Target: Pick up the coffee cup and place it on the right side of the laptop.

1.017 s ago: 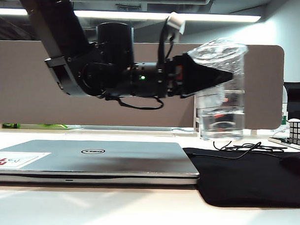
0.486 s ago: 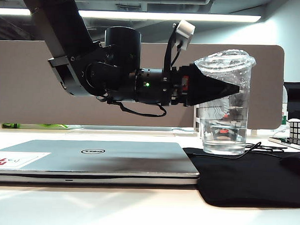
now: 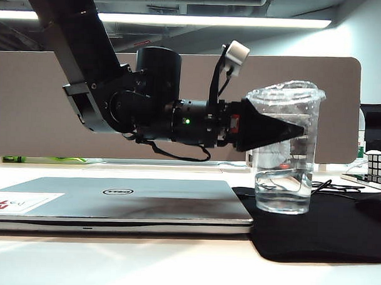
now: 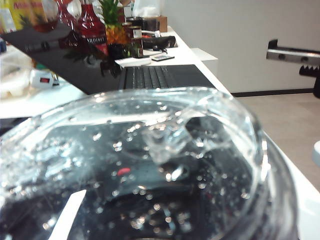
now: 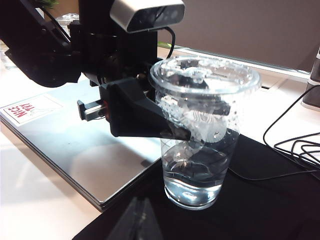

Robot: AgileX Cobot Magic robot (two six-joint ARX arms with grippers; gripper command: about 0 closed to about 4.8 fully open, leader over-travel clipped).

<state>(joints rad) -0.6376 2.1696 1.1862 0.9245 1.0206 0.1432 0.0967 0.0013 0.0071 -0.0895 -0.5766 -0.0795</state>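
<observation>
The cup's base sits at the black mat beside the laptop and the cup would stand, so it is now time for my left gripper to release it.
The coffee cup (image 3: pixel 283 177) is clear plastic with a domed lid and a little water in it. It stands upright just right of the closed silver laptop (image 3: pixel 126 199), its base down at the black mat (image 3: pixel 325 231). My left gripper (image 3: pixel 286 130) reaches in level from the left, above the laptop, and is shut on the cup's upper part. In the right wrist view one black finger (image 5: pixel 150 122) crosses the near side of the cup (image 5: pixel 195 185). The lid (image 4: pixel 150 145) fills the left wrist view and hides the fingers. My right gripper (image 5: pixel 140 220) hovers shut over the mat's near edge, apart from the cup.
A Rubik's cube (image 3: pixel 379 166) sits at the far right. Black cables (image 3: pixel 301 185) lie behind the cup and run over the mat (image 5: pixel 260 210). A beige divider (image 3: pixel 29 99) closes off the back. The laptop (image 5: pixel 75 135) has a red-and-white sticker (image 3: pixel 19 202) at its left corner.
The left gripper has lowered the cup and carried it slightly right. The cup, held above the mat a second ago, now stands upright with its base at the mat.
</observation>
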